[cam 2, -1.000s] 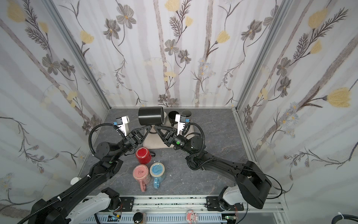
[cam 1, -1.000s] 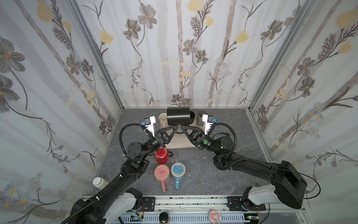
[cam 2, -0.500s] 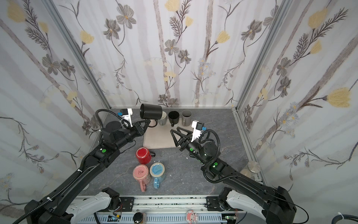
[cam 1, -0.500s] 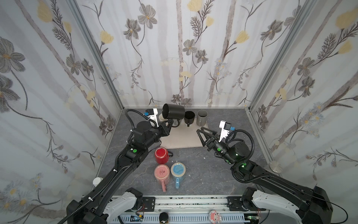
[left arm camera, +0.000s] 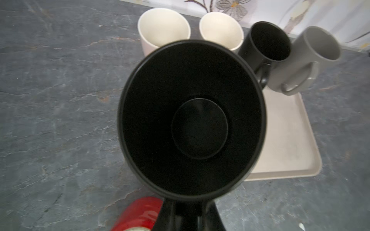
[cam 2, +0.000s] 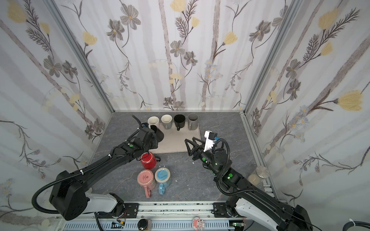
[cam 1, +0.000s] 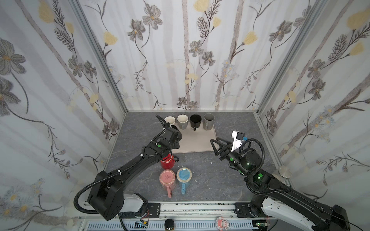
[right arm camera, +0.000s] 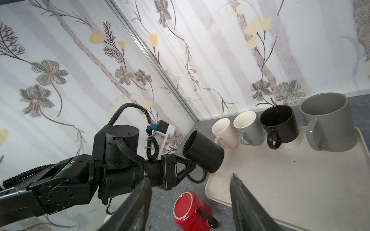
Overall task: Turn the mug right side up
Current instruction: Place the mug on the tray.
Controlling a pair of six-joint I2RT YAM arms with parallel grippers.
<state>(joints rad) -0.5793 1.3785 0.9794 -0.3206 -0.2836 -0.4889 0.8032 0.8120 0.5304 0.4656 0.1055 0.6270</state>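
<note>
My left gripper keeps hold for now, since the black mug hangs tilted above the tray's edge and would topple onto it if I opened. I should lower the mug about 10 cm and move it about 2 cm outward first, then let go.
My left gripper (right arm camera: 191, 167) is shut on the handle of a black mug (right arm camera: 204, 154). The mug hangs tilted over the left edge of the beige tray (right arm camera: 280, 180), mouth up and toward the left wall. In the left wrist view I look straight into the black mug (left arm camera: 192, 120), and the fingers (left arm camera: 190, 214) show below its rim. Both top views show the black mug (cam 1: 176, 131) (cam 2: 158, 133) just ahead of the left wrist. My right gripper (cam 1: 214, 143) (right arm camera: 191, 178) stands open and holds nothing, off the tray's right front corner.
Four upright mugs line the tray's back: cream (cam 1: 169, 120), grey-and-cream (cam 1: 182, 121), black (cam 1: 195, 121), grey (cam 1: 208, 121). Upside down in front lie a red mug (cam 1: 167, 161), a pink mug (cam 1: 167, 178) and a blue mug (cam 1: 183, 176). A metal disc (cam 1: 284, 171) sits far right.
A second ago both grippers held the black mug high up. The right gripper has let go, opened and drawn back right. The left arm has brought the mug down to the tray's left edge.
</note>
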